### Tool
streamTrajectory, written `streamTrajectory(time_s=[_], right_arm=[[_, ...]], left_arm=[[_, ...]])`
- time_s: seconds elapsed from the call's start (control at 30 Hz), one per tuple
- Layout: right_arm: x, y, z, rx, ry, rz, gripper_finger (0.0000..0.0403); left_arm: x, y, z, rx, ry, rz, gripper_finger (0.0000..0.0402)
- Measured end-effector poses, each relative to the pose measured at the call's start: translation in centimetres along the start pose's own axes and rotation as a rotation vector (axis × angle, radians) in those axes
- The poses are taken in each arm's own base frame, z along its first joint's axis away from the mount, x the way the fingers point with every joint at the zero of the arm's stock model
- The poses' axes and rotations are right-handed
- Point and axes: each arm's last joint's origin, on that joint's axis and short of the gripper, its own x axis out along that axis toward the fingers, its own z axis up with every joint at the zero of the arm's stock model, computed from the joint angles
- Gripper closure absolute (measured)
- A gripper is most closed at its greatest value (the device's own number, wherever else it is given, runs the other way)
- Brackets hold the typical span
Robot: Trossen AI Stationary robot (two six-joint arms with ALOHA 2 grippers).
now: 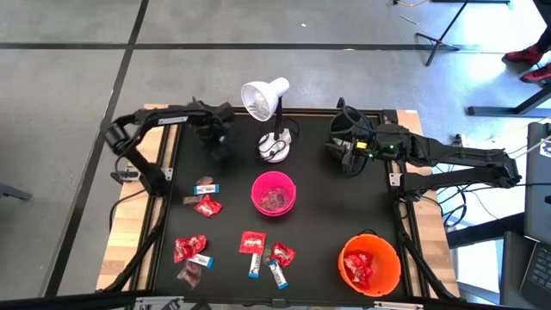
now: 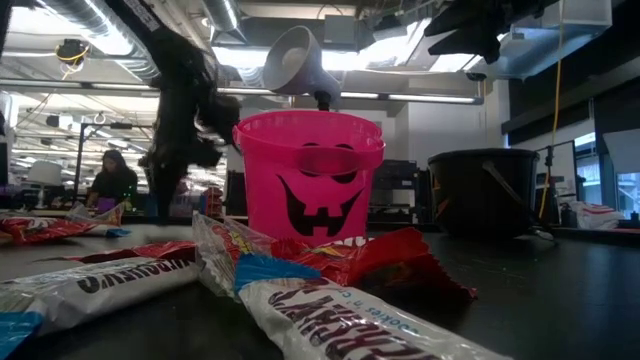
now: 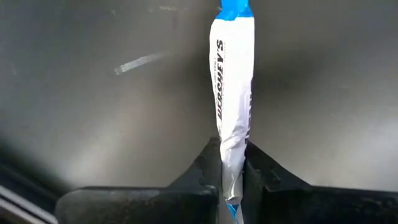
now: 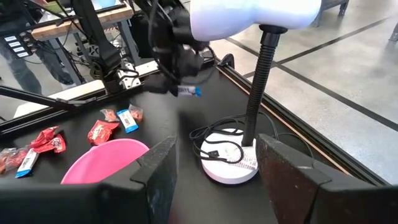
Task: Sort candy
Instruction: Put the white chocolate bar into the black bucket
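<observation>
My right gripper is going to take hold of the white-and-blue bar's free blue-tipped end (image 4: pixel 195 91) next, so it can carry the candy on for sorting.
My left gripper (image 1: pixel 217 145) stands over the table's far left part, pointing down, shut on a slim white-and-blue candy bar (image 3: pixel 232 81). The right wrist view shows that gripper (image 4: pixel 177 68) with the bar's blue tip (image 4: pixel 194 91) under it. Other candy lies flat on the black mat: red packets (image 1: pixel 207 206), white-and-blue bars (image 1: pixel 255 266) and a dark brown one (image 1: pixel 189 275). The pink bowl (image 1: pixel 274 176) sits mid-table and the orange bowl (image 1: pixel 385 274) at the near right. My right gripper (image 4: pixel 217 177) waits open and raised at the far right. My left gripper pinches one end of the bar (image 3: pixel 230 158) between its two fingers (image 3: pixel 261 171), coming from above and pointing down. The bar runs crosswise to the fingers and sticks out sideways from their tips, about level, its blue far end (image 3: pixel 236 7) out to the side. It is clear of the mat.
A white desk lamp (image 1: pixel 265 99) stands at the far middle, its base and cord (image 4: pixel 227 158) just right of my left gripper. A black bucket (image 2: pixel 485 190) stands at the far right. Bare mat lies between the lamp and the pink bowl.
</observation>
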Motion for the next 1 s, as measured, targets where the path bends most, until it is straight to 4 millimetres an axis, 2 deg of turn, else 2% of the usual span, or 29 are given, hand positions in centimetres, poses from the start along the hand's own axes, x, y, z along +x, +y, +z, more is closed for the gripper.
streamTrajectory(time_s=[0.2, 0.33, 0.5, 0.67, 0.8, 0.9, 1.0], right_arm=[[-0.4, 0.1, 0.3, 0.007, -0.027, 0.047, 0.0194], [-0.6, 0.5, 1.1, 0.016, -0.087, 0.161, 0.0194], [-0.8, 1.0, 2.1, 0.020, -0.183, 0.279, 0.0194], [-0.8, 1.5, 3.3, 0.021, -0.300, 0.366, 0.0194], [0.7, 2.2, 3.8, 0.020, -0.361, 0.467, 0.0194], [2.4, 2.8, 3.9, 0.031, -0.389, 0.547, 0.0194], [4.1, 3.2, 3.7, 0.040, -0.410, 0.584, 0.0194]], left_arm=[[-5.6, -0.7, -3.1, -0.022, -0.212, -0.092, 0.0392], [-9.5, -2.1, -5.8, -0.044, -0.417, -0.204, 0.0392], [-13.7, -5.3, -8.6, 0.066, -0.736, -0.385, 0.0392], [-18.3, -9.5, -10.0, 0.197, -1.125, -0.683, 0.0391], [-20.1, -13.0, -10.2, 0.360, -1.333, -0.800, 0.0391], [-20.0, -14.8, -9.5, 0.412, -1.398, -0.823, 0.0391], [-19.1, -16.5, -8.0, 0.423, -1.414, -0.812, 0.0391]])
